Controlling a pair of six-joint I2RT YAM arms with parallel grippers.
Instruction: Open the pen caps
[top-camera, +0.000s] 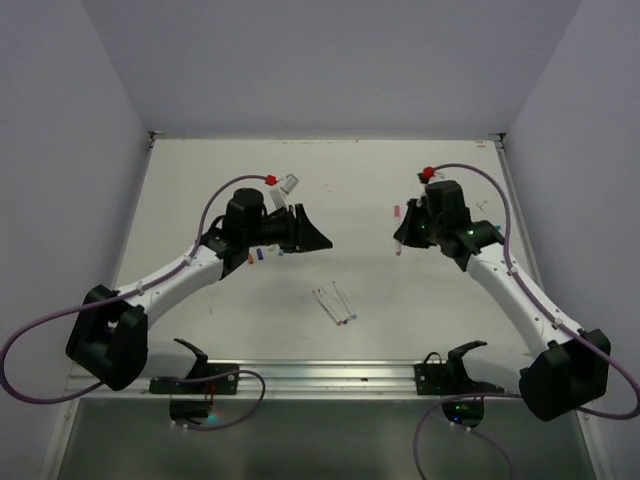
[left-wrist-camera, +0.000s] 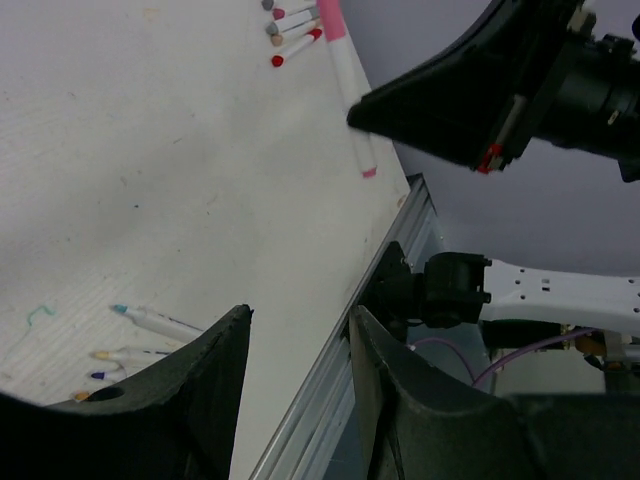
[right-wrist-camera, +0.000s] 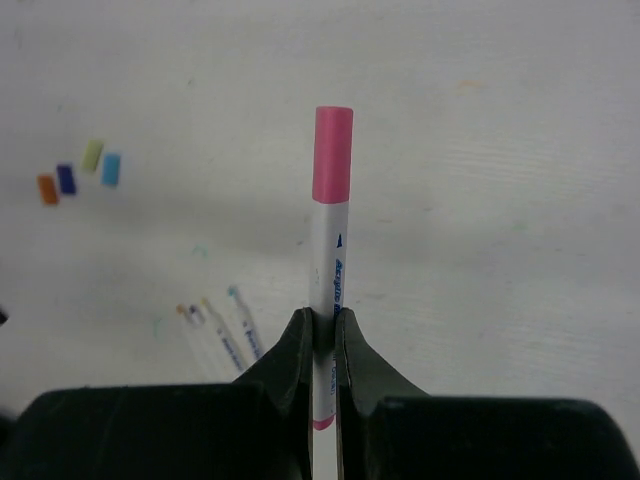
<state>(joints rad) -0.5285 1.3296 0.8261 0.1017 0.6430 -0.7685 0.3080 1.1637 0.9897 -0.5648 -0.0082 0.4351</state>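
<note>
My left gripper grabs the pen's pink cap (top-camera: 397, 211) (left-wrist-camera: 331, 18) next, to pull the cap open, and leaves the white body of the pen to my right gripper.
My right gripper (right-wrist-camera: 322, 325) is shut on the white body of a pen, held above the table. The pen's pink cap (right-wrist-camera: 332, 150) is on its far end, pointing away from the fingers. In the top view the right gripper (top-camera: 404, 236) hangs over the right half of the table, facing my left gripper (top-camera: 320, 240). The left gripper (left-wrist-camera: 300, 335) stands open with nothing between its fingers, and in its view the pink-capped pen (left-wrist-camera: 350, 110) hangs ahead. Several loose pen caps (right-wrist-camera: 78, 172), orange, purple, yellow-green and blue, lie together on the table.
Several uncapped white pens (top-camera: 335, 303) lie mid-table, also seen as pens (right-wrist-camera: 218, 335) from the right wrist. More pens with red and grey ends (left-wrist-camera: 288, 30) lie farther off. The metal rail (left-wrist-camera: 330, 400) edges the table's near side.
</note>
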